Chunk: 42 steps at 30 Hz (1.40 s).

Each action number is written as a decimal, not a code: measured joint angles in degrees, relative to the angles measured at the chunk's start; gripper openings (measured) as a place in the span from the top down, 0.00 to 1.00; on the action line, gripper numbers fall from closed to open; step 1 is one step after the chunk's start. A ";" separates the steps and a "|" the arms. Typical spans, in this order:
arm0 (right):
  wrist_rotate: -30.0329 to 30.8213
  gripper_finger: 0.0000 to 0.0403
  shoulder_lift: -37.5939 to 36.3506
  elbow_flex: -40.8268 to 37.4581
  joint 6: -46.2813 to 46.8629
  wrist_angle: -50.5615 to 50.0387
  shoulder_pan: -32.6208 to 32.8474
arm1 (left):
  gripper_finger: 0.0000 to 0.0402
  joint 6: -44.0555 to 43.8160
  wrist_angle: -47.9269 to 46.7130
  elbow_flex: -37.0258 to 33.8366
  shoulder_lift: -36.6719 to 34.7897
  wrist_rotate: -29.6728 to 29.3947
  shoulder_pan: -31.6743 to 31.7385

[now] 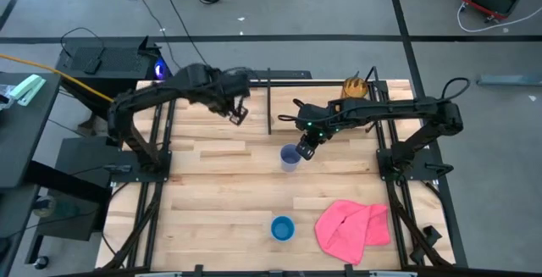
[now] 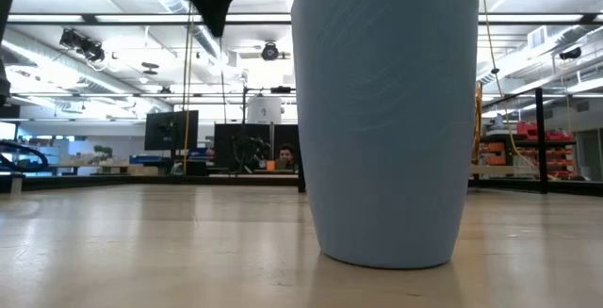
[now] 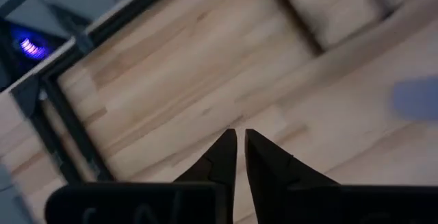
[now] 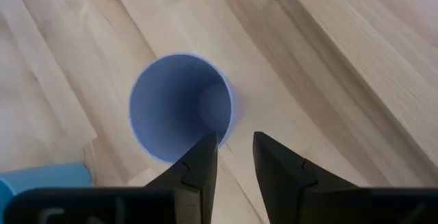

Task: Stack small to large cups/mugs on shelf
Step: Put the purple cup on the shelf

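The right gripper grabs the lavender cup by its rim (image 1: 290, 146) next, to set it on the shelf beside the amber cup (image 1: 356, 86).
The pale lavender cup (image 1: 290, 157) stands upright on its base on the wooden table (image 1: 212, 184), near the middle; the short blue cup fills the low view (image 2: 391, 110). My right gripper (image 1: 306, 148) hovers at the cup's right side, fingers slightly open over its rim (image 4: 236, 145). The short blue cup (image 1: 282, 228) stands by the near edge. The amber cup (image 1: 356, 86) stands at the far right. My left gripper (image 1: 239, 112) is shut and empty, raised at the far left of the divider post (image 1: 269, 99). My right gripper comes from above, pointing down, one fingertip (image 4: 207, 145) over the lavender cup's rim (image 4: 222, 125) and the other outside the cup. I cannot tell whether it touches the rim. The cup stands upright on the table.
A crumpled pink cloth (image 1: 354, 229) lies at the near right. The black frame (image 1: 398, 163) runs along the table's sides. Bare planks lie at the near left and between the two arms.
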 joint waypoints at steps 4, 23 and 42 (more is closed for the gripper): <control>0.06 0.75 2.12 -0.01 -0.40 0.02 1.25 | 0.91 -3.85 0.36 -11.05 -1.31 0.25 -1.75; 2.77 0.75 3.37 -0.02 -1.17 1.31 1.68 | 0.91 -23.60 13.94 -40.18 -19.70 3.08 -8.51; 2.97 0.78 8.79 -0.02 -1.40 3.61 2.03 | 0.93 -26.22 19.74 -43.63 -20.46 4.17 -12.01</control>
